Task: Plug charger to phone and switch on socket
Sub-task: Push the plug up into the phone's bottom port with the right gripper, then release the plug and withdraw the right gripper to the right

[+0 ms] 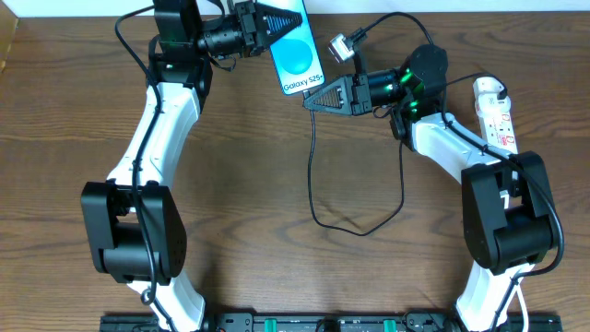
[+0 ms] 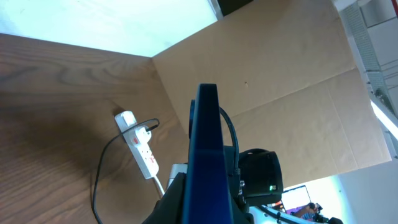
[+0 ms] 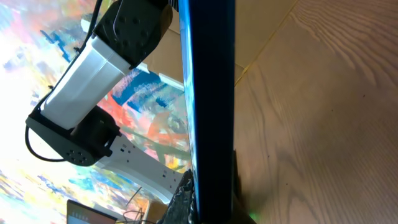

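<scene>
The charger's plug end (image 1: 307,94) meets the phone's lower edge (image 1: 303,89) with the fingers close against it, so it is now time for my right gripper to release the charger.
The phone (image 1: 300,55), with a light blue screen reading "Galaxy S25", is held off the table at the top centre by my left gripper (image 1: 275,29), which is shut on its upper end. It shows edge-on in the left wrist view (image 2: 208,143) and the right wrist view (image 3: 211,93). My right gripper (image 1: 312,100) is at the phone's lower edge, shut on the charger's plug end; the tip is hidden. The thin black charger cable (image 1: 313,184) loops down over the table and back up toward the white socket strip (image 1: 501,124), which also shows in the left wrist view (image 2: 142,149).
A white adapter (image 1: 489,90) sits at the strip's far end. Thicker black robot cables run along the right arm, and a wrist camera is mounted on it. Cardboard panels (image 2: 280,68) stand beyond the wooden table (image 1: 240,184).
</scene>
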`<state>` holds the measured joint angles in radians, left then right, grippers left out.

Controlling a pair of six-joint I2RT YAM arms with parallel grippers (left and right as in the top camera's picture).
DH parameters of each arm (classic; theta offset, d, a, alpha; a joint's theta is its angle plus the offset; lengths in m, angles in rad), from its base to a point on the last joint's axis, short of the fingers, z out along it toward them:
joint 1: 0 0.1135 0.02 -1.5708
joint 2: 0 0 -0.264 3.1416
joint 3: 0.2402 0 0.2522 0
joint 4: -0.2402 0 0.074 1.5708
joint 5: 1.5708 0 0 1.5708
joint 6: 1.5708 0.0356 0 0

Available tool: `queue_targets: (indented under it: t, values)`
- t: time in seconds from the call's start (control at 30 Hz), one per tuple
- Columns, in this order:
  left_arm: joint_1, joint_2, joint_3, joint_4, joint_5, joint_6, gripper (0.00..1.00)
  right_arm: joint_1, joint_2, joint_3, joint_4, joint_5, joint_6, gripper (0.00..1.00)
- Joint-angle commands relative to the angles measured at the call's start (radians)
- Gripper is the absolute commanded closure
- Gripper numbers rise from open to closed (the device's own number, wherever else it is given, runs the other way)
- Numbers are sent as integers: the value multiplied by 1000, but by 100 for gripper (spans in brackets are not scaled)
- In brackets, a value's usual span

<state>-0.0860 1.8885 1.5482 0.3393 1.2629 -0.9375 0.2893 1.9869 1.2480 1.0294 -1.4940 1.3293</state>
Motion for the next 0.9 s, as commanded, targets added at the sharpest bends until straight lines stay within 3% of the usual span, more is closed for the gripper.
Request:
queue_targets:
  t: [0.0,0.1,0.2,0.23,0.27,0.3,0.57,0.67,0.8,0.87]
  values:
    - [-16,-26,12,-1,137,3,93,-7,-3,7,3,125,8,99]
    - [-16,-26,12,-1,140,2,93,-7,-3,7,3,127,8,98]
    - [-16,-26,12,-1,140,3,93,-7,-3,7,3,111,8,76]
    - [-14,-26,12,-1,139,9,93,-7,-3,7,4,93,8,50]
    - [-13,-26,12,-1,140,16,93,-7,-3,7,4,87,7,41]
    - [-8,-26,12,-1,140,45,93,-7,-3,7,6,62,-7,1]
    - [73,-26,12,-5,170,54,93,-17,-3,7,160,-39,27,1]
    - [100,-26,12,-25,196,53,93,-41,-3,7,164,-34,-20,1]
    - [117,-26,12,-96,196,53,93,-88,-2,7,75,-6,-129,1]
    - [117,-26,12,-96,192,53,92,-110,-2,7,-86,54,-200,1]
